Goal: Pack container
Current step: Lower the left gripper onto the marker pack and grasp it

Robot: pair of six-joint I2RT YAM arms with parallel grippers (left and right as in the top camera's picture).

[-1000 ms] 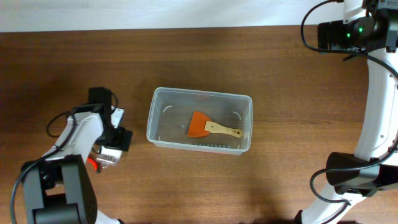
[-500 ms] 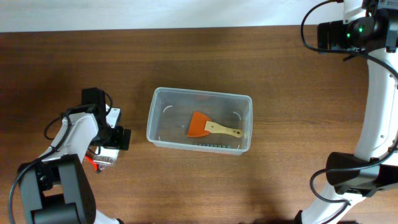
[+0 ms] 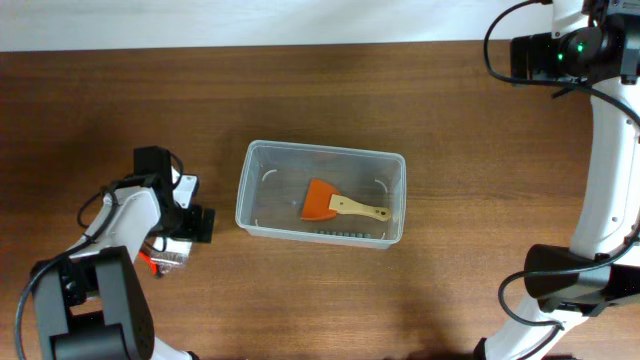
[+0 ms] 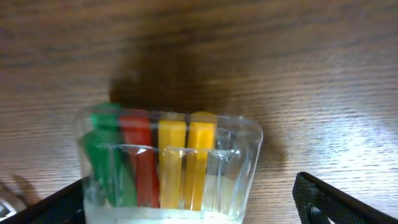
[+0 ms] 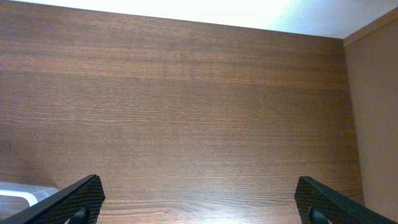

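The small clear box [image 3: 173,254] [image 4: 174,168] has to be set into the container on its base, so my left gripper will grab it across its narrow sides and leave the base free.
The container [image 3: 262,190], a clear rectangular tub, stands mid-table and holds an orange spatula [image 3: 322,200] with a wooden handle. My left gripper [image 3: 183,230] is low at the table's left, over a small clear box [image 4: 174,168] of green, red and yellow pieces. In the left wrist view the gripper [image 4: 193,214] is open. The box sits between the fingers, and the right finger is clear of it. My right gripper [image 5: 199,208] is open and empty above bare wood at the far right. A corner of the container [image 5: 15,193] shows at the lower left of its view.
The table is dark wood with a white edge along the back [image 3: 250,20]. The right arm's column [image 3: 605,180] stands at the right side. In the right wrist view a lighter strip [image 5: 373,112] runs down the right.
My left arm shifted slightly left, then eased back and down over the small box. The container, spatula and right arm have not moved.
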